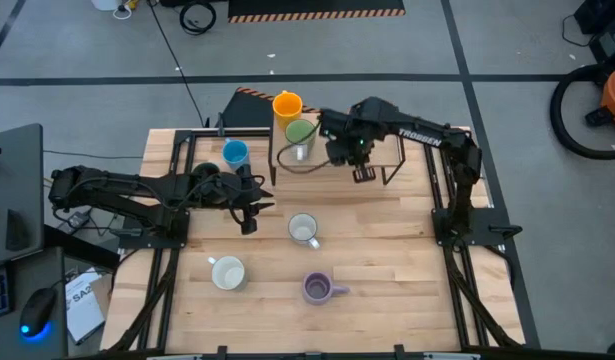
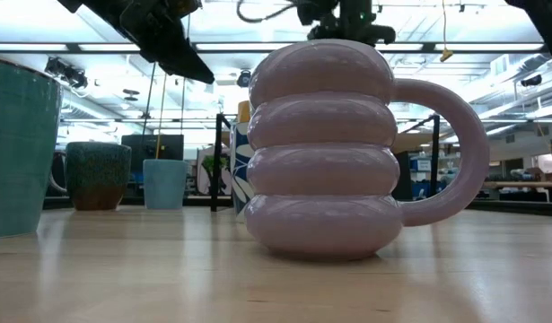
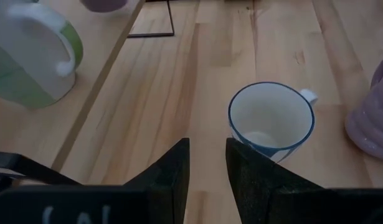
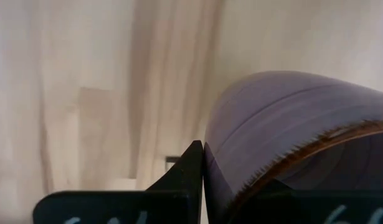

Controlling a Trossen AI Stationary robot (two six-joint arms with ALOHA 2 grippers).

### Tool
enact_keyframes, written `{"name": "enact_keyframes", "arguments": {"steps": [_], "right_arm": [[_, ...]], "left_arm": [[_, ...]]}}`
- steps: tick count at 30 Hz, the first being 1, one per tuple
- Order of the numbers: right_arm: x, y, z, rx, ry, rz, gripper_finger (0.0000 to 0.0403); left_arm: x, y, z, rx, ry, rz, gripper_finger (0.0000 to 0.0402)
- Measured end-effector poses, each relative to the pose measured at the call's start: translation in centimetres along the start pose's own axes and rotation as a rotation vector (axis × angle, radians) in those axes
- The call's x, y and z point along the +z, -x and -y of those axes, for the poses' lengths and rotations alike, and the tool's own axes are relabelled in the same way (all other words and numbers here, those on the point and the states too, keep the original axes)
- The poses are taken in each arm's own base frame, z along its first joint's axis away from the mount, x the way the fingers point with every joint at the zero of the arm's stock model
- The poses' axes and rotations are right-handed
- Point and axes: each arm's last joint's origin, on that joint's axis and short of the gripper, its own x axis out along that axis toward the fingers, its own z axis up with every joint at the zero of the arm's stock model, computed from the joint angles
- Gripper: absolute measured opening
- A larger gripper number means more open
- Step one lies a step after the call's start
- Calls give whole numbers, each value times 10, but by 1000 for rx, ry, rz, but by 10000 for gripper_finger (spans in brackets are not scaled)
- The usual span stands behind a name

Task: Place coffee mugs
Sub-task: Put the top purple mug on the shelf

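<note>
The purplish mug hangs tilted above the rack's board, so it is too early to let go. My right gripper next needs to set the mug upright on the board before releasing it.
My right gripper (image 1: 362,170) hangs over the black wire rack (image 1: 387,180) at the table's far side, shut on a purplish mug with a brown rim (image 4: 291,124). My left gripper (image 1: 249,215) is open at the left, its fingers (image 3: 172,180) pointing at a white mug with a blue rim (image 3: 272,118) that stands upright on its base. An orange mug (image 1: 287,103) and a green mug (image 1: 300,132) are at the rack's left end. A blue mug (image 1: 235,153), a pale mug (image 1: 227,272) and a ribbed purple mug (image 1: 317,288) stand on the table. My right gripper has the purplish mug by its wall just below the brown rim (image 4: 241,180). One finger (image 4: 185,180) lies on the outside of the wall. The wall hides the other finger. The fingers come from above, pointing down, and the table top shows blurred far behind the mug.
In the low view the ribbed purple mug (image 2: 325,152) fills the foreground, with a teal mug (image 2: 20,148), a dark teal and brown mug (image 2: 96,175) and the blue mug (image 2: 165,184) behind it at the left. Bare wood lies at the table's right half (image 1: 407,260).
</note>
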Motion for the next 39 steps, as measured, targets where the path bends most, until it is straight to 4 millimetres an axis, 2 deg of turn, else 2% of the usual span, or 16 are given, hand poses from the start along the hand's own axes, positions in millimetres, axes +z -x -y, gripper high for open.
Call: {"name": "enact_keyframes", "arguments": {"steps": [6,12,31,39], "right_arm": [[-15,-4,29,5,-61,28,32],[-25,-7,43,42,-86,51,32],[-27,-12,49,87,-104,88,37],[-26,-12,50,87,-129,104,52]], "left_arm": [[0,0,-1,16,-4,4,110],[1,0,-1,16,-4,5,110],[3,0,-1,17,6,28,110],[3,0,-1,17,8,28,110]]}}
